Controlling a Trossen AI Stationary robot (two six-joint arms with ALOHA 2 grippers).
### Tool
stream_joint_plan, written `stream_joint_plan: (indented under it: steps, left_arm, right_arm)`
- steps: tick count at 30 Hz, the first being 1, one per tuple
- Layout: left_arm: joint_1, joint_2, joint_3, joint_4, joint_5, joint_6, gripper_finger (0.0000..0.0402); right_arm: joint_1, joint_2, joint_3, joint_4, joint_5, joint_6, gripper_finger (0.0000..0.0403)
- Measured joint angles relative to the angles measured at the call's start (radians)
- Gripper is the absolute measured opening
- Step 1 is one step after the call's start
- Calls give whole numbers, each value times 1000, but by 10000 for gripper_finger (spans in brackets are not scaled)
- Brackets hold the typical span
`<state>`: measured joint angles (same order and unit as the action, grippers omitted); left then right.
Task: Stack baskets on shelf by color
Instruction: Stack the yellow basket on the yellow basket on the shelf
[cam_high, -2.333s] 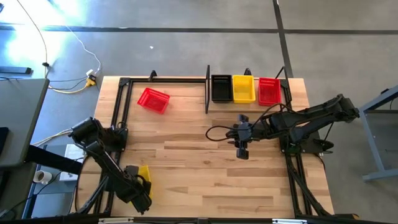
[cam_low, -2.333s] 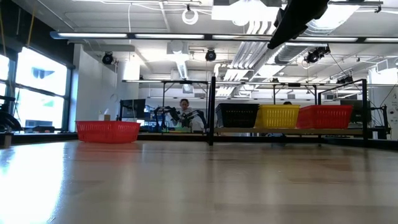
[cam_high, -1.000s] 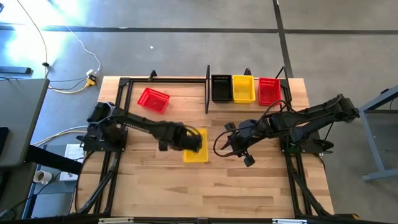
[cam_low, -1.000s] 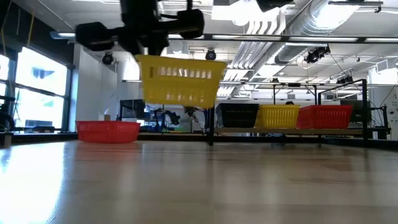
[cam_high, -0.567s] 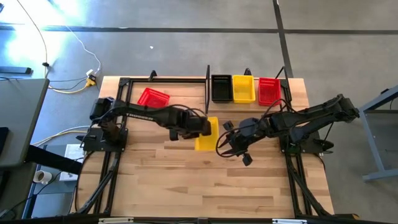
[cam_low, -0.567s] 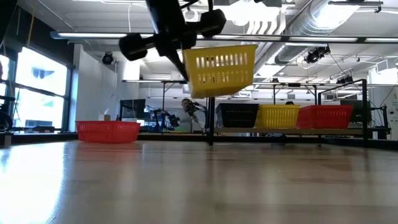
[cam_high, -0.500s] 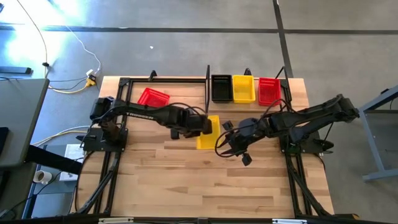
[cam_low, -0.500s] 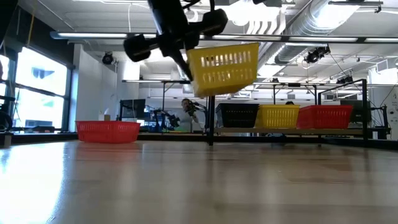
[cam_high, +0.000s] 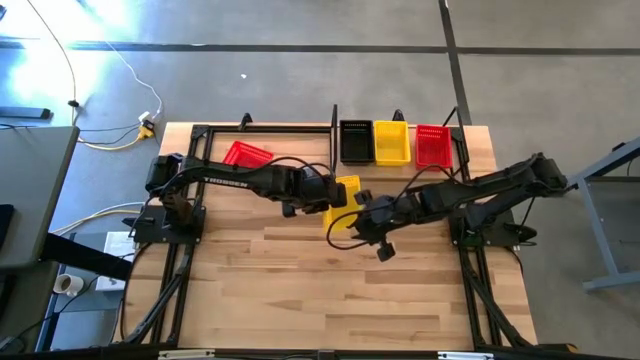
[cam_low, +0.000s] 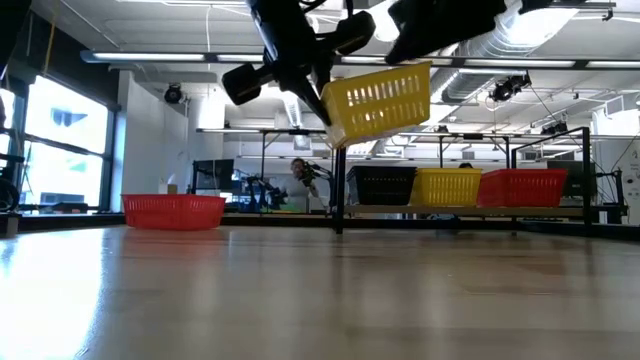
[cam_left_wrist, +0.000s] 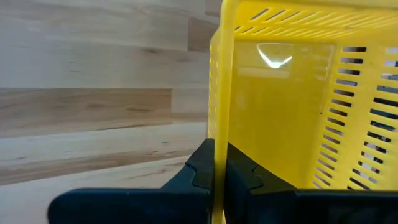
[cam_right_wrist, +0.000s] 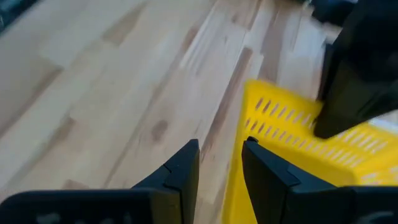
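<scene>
The lifted yellow basket needs stacking on the shelf's yellow basket, so my right gripper will grab it by its rim (cam_right_wrist: 236, 163) next.
A yellow basket (cam_high: 346, 201) hangs in the air over the table's middle, tilted in the low view (cam_low: 378, 102). My left gripper (cam_high: 325, 196) is shut on its left wall. My right gripper (cam_high: 362, 222) is open at the basket's near right corner. In the right wrist view (cam_right_wrist: 221, 167) its fingers stand on either side of the basket's rim (cam_right_wrist: 237, 163); whether they touch it, I cannot tell. The shelf (cam_high: 333, 150) at the far edge holds a black (cam_high: 356, 142), a yellow (cam_high: 391, 143) and a red basket (cam_high: 432, 146), which rest on their bottoms on its base. My left gripper pinches the yellow basket's side wall at its rim (cam_left_wrist: 220, 144), one finger (cam_left_wrist: 239, 177) inside the basket and one (cam_left_wrist: 199, 177) outside. The fingers come steeply down from the table's left. The basket is lifted clear of the table and tilted, its right end higher.
A red basket (cam_high: 243, 153) sits on the table at the far left, partly under my left arm, and shows in the low view (cam_low: 173, 211). The shelf's upright posts (cam_low: 340, 175) stand to the right of it. Bare wood lies along the near half.
My left gripper has carried the yellow basket toward the table's right and far edge, closer to the shelf, and the basket has tipped further. My right gripper has moved left to the basket's near right corner.
</scene>
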<state>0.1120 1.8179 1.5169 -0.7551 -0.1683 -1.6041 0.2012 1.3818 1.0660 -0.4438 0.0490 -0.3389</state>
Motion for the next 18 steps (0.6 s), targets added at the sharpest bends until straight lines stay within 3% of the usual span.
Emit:
stream_joint_plan:
  steps: [11, 18]
  left_arm:
    - [0, 0, 0, 17, -23, 42, 0]
    - [0, 0, -1, 20, -47, 86, 2]
  right_arm:
    - [-33, 67, 0, -59, 20, 25, 101]
    - [-39, 67, 0, -65, 35, 100, 10]
